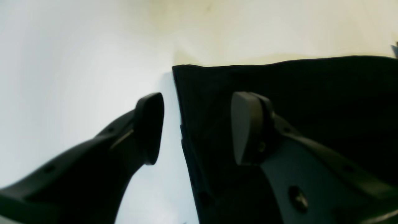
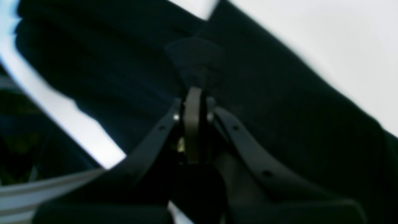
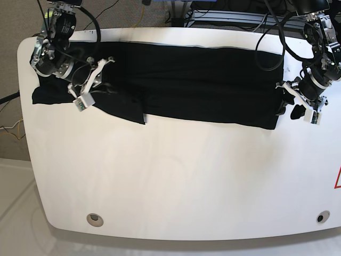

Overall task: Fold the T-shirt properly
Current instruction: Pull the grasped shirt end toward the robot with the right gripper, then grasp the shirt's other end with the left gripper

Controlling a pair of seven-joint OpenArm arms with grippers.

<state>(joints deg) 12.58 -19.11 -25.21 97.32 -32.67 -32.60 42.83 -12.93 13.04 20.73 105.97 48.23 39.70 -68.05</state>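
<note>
My right gripper moves the sleeve toward the back before releasing it, since the sleeve's tip (image 3: pixel 142 120) points past the T-shirt's front edge (image 3: pixel 186 119).
The black T-shirt (image 3: pixel 202 80) lies spread in a long band across the far half of the white table (image 3: pixel 176 176). At its left part, my right gripper (image 3: pixel 101 85) is shut on a pinched-up fold of cloth; the right wrist view shows that gripper (image 2: pixel 194 91) with the T-shirt (image 2: pixel 279 109) bunched at its tips. My left gripper (image 3: pixel 289 106) is open at the shirt's right end. In the left wrist view that gripper (image 1: pixel 199 102) straddles the side edge near a corner of the T-shirt (image 1: pixel 311 93), one finger over bare table and the other over cloth.
Cables and equipment (image 3: pixel 224 16) crowd the table's far edge behind both arms. Two round holes (image 3: pixel 95 218) sit near the front edge, and a red mark (image 3: pixel 338 178) at the right edge. The table's left rim (image 2: pixel 77 124) runs close beside the right gripper.
</note>
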